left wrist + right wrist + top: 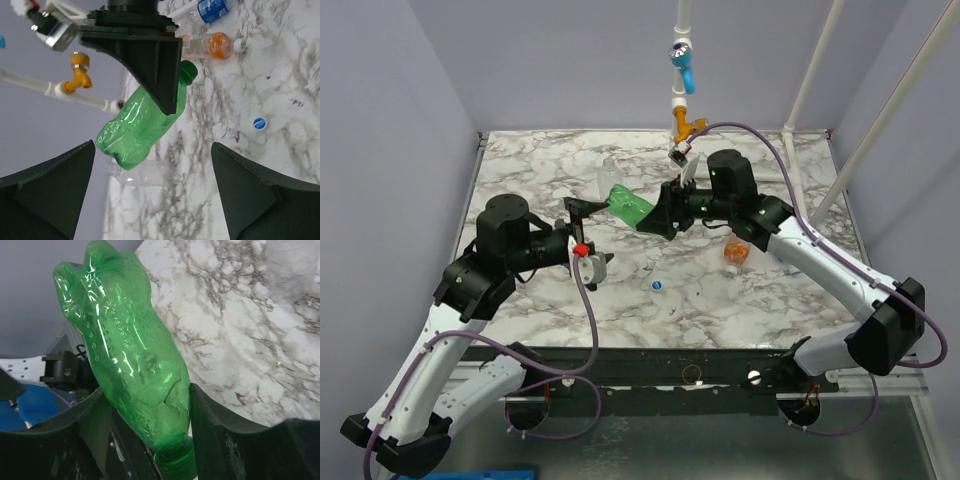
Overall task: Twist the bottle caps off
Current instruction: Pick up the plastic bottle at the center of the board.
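Note:
Next, my left gripper grabs the green bottle by its body (626, 204) (134, 128) and leaves the cap end for my right gripper to unscrew.
My right gripper (150, 440) is shut on the green bottle (130, 355), its pads pressed on both sides just above the neck. The bottle's green cap (189, 71) sits on the neck. From above, the green bottle (628, 207) hangs tilted over the table's middle in my right gripper (655, 215). My left gripper (592, 235) stands open just left of the bottle, apart from it; its wide jaws frame the bottle's base (122, 145). An orange bottle (212, 45) with a whitish cap (239, 45) lies beyond. A loose blue cap (259, 123) lies on the marble.
A clear bottle (145, 175) lies on the marble table (520, 190) behind the green one. A blue-labelled bottle (212, 10) lies past the orange one (735, 252). White pipes with orange (685, 125) and blue (682, 65) fittings stand at the back edge.

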